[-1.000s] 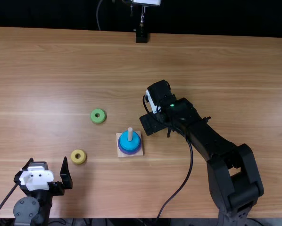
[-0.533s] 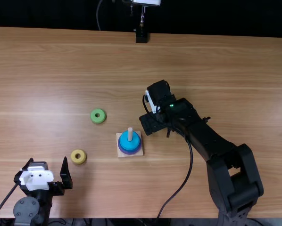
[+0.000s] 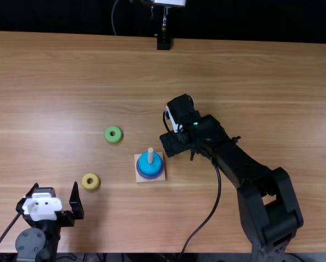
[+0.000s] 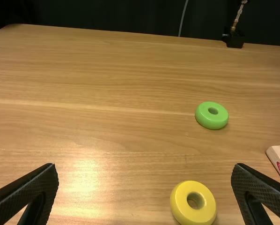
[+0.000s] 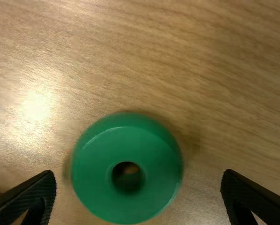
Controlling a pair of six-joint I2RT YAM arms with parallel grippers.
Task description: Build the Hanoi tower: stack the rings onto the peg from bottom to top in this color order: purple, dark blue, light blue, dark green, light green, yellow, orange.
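My right gripper should grab the dark green ring across its outer rim (image 5: 177,164) next, because the center hole (image 5: 128,177) is too narrow for my open fingers.
On the wooden base (image 3: 152,179) the peg (image 3: 150,155) holds a light blue ring (image 3: 150,164) on top, with dark blue and purple beneath. Left of it lie the light green ring (image 3: 113,135) and the yellow ring (image 3: 90,182). My right gripper (image 3: 174,145) is low over the table just behind and right of the base. In the right wrist view its fingers stand open, the dark green ring (image 5: 127,173) between and below my right gripper (image 5: 139,187). My left gripper (image 3: 51,199) is open and empty at the near left; the yellow ring (image 4: 193,203) lies beyond my left gripper (image 4: 144,187).
A black stand (image 3: 163,41) is at the table's far edge. The right arm (image 3: 250,164) spans the table's right half, its cable (image 3: 220,191) hanging to the right of the base. Bare wood (image 3: 70,71) stretches across the far left.
The right gripper and arm have shifted slightly left in the top view. The left arm, the base and the rings on the left have kept their places.
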